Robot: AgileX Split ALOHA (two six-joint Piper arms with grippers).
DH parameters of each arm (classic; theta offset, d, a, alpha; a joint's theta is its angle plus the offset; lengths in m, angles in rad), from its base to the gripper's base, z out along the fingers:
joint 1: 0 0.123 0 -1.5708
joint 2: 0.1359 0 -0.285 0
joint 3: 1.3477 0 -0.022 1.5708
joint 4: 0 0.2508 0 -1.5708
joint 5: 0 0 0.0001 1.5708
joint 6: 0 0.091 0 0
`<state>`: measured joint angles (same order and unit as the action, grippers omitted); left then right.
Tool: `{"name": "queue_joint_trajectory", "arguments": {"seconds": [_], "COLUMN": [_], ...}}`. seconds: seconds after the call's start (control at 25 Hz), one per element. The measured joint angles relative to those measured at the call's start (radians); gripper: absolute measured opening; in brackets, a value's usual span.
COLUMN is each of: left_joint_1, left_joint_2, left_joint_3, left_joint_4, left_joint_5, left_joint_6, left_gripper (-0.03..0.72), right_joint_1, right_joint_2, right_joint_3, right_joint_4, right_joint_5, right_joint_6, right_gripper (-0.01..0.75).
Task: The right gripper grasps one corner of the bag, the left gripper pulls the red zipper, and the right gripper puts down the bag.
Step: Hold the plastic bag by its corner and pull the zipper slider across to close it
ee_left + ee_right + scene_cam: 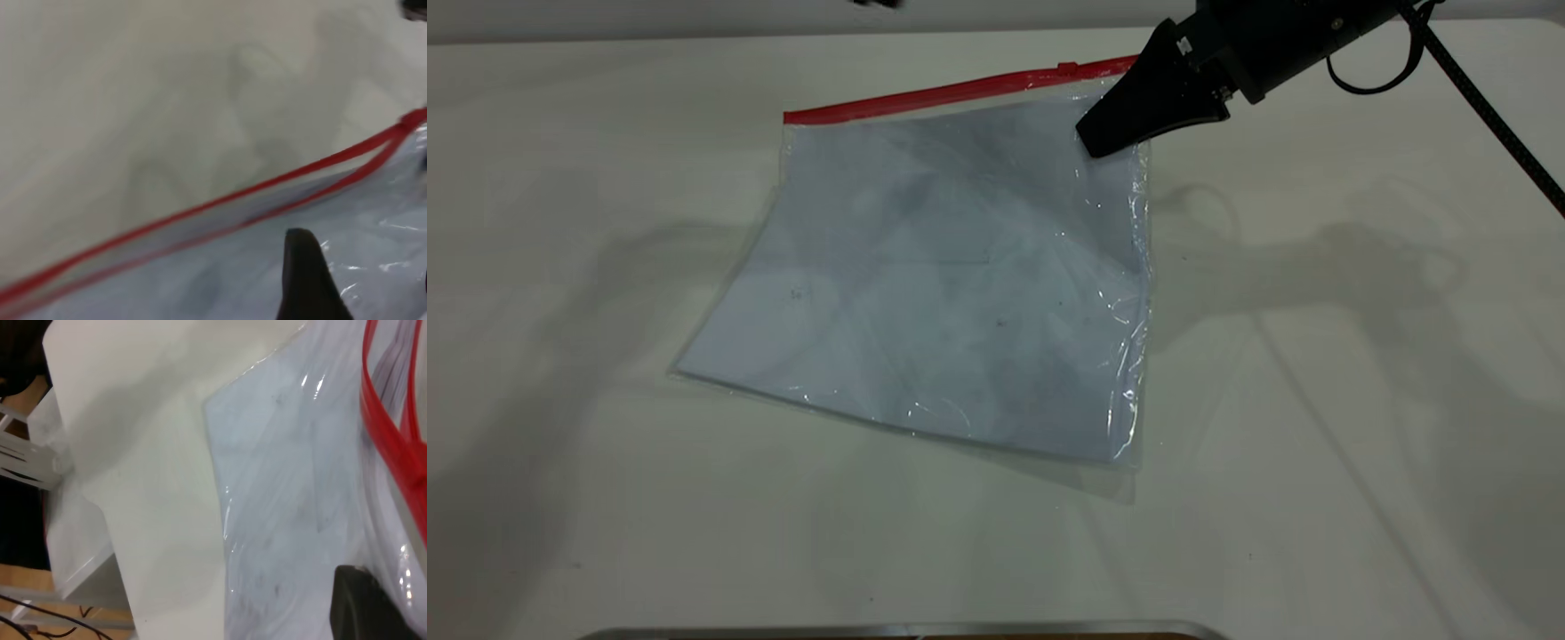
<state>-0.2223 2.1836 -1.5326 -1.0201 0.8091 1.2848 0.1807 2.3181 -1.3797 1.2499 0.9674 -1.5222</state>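
I will next grab the zipper by its slider tab [1067, 68] with my left gripper, to pull the red zipper along the bag's top edge [907, 101].
The clear bag [951, 284] with white paper inside lies slanted, its far edge raised off the white table [1316, 400]. The red zipper [951, 93] runs along that far edge, with its slider tab [1067, 68] near the right end. My right gripper [1107, 135] comes in from the top right and is shut on the bag by the corner [1134, 76]. In the right wrist view one finger [367, 607] lies on the plastic beside the red strips [387, 433]. In the left wrist view the zipper's two strips [220, 210] are parted up to the slider [410, 121]. My left gripper [363, 280] hovers open over the bag.
A metal rim [907, 629] shows at the table's near edge. A black cable [1494, 116] trails from the right arm over the table's right side. The right wrist view shows the table's edge [87, 500] and a white frame [27, 457] beyond it.
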Motion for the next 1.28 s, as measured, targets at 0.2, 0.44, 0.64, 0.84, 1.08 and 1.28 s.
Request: {"name": "queue_joint_trajectory", "arguments": {"seconds": [0.2, 0.44, 0.64, 0.84, 1.08, 1.28], "left_joint_1": [-0.074, -0.142, -0.16, -0.162, -0.162, -0.162], "left_joint_2": [0.146, 0.27, 0.311, 0.323, 0.33, 0.331], "left_joint_3": [-0.161, -0.328, -0.404, -0.416, -0.417, -0.417], "left_joint_4": [0.0, 0.0, -0.001, -0.003, -0.007, -0.007], "left_joint_5": [0.067, 0.069, 0.081, 0.116, 0.127, 0.142], "left_joint_6": [0.02, 0.02, 0.018, 0.018, 0.015, 0.015], "left_gripper": [0.484, 0.484, 0.484, 0.484, 0.476, 0.413], "right_joint_1": [0.0, 0.0, 0.0, 0.0, 0.0, 0.0], "right_joint_2": [0.0, 0.0, 0.0, 0.0, 0.001, 0.001], "right_joint_3": [0.0, 0.0, 0.0, 0.0, 0.0, 0.0], "right_joint_4": [0.0, 0.0, 0.0, 0.0, 0.0, 0.0], "right_joint_5": [-0.019, -0.02, -0.027, -0.026, -0.026, -0.026], "right_joint_6": [0.0, -0.002, -0.003, -0.003, -0.003, -0.003], "right_gripper": [0.034, 0.034, 0.034, 0.034, 0.034, 0.034]}}
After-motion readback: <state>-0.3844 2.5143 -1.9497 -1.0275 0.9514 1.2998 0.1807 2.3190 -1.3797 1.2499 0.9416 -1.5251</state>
